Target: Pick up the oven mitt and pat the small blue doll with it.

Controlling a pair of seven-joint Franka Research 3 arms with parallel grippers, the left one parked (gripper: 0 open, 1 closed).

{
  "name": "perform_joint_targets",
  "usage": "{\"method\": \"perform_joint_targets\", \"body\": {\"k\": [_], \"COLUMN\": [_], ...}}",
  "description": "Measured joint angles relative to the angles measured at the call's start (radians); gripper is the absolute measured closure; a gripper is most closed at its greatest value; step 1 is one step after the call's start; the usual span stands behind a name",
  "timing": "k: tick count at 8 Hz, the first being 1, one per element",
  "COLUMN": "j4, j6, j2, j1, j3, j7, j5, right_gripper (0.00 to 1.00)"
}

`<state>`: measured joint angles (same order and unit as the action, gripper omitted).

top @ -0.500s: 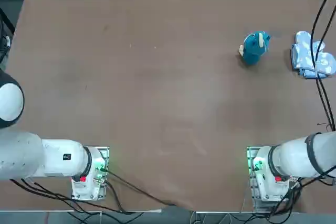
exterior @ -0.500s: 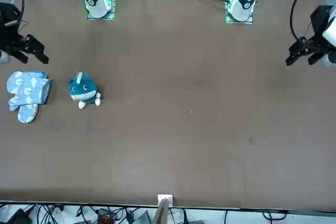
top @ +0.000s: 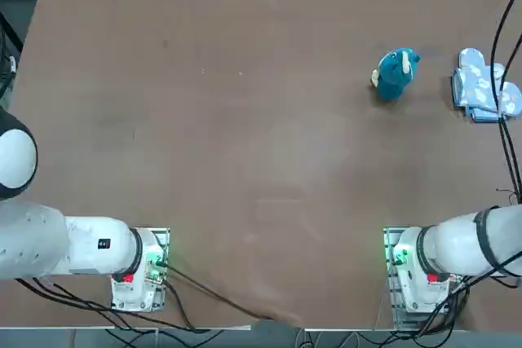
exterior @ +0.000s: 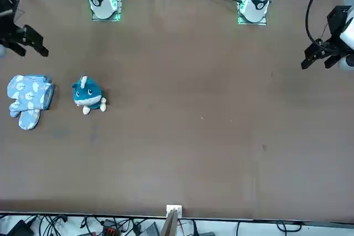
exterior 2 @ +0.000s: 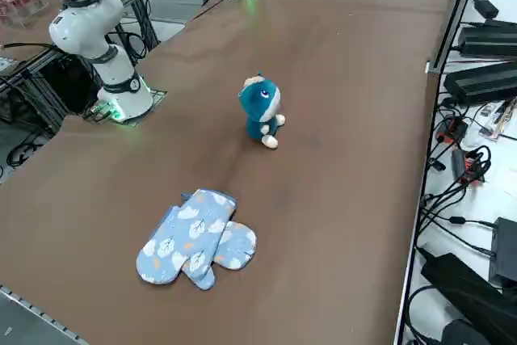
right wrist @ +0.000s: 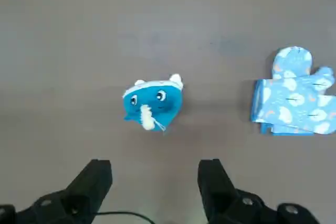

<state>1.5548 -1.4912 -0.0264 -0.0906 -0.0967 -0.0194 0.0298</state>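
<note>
My right gripper will next grab the upper oven mitt by its dark blue cuff edge (exterior: 40,77) to pat the small blue doll (exterior: 87,95).
The oven mitt (exterior 2: 194,236) lies flat near the table's right edge, pale blue with white blotches; it also shows in the top view (top: 483,85), front view (exterior: 26,98) and wrist view (right wrist: 294,98). A second look-alike mitt seems stacked with it. The small blue doll (exterior: 87,95) stands upright a short way to the mitt's left (top: 395,73) (exterior 2: 260,111) (right wrist: 152,103). My right gripper (exterior: 30,41) hovers above the table on the robot's side of the mitt. It is open with nothing between its fingers (right wrist: 156,174). The doll lies straight ahead of the jaws.
The brown table (top: 245,144) spreads wide to the left of the doll. Black cables (top: 507,120) hang over the right edge near the mitt. Power boxes and cords (exterior 2: 477,78) lie beyond the table's far edge. The right arm's base (top: 416,270) sits at the near edge.
My right gripper has drawn back from the mitt toward the robot's side. Doll and mitt have not moved.
</note>
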Motion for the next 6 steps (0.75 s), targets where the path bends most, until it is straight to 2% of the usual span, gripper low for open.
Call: {"method": "perform_joint_targets", "body": {"k": [2, 3, 6], "j4": [0.05, 0.098, 0.293], "j6": [-0.01, -0.052, -0.293], "j2": [0.025, 0.045, 0.085], "j1": [0.008, 0.016, 0.08], "j3": [-0.01, -0.012, -0.015], "j7": [0.034, 0.036, 0.036], "j5": [0.122, 0.163, 0.28], "right_gripper": [0.0, 0.0, 0.0]}}
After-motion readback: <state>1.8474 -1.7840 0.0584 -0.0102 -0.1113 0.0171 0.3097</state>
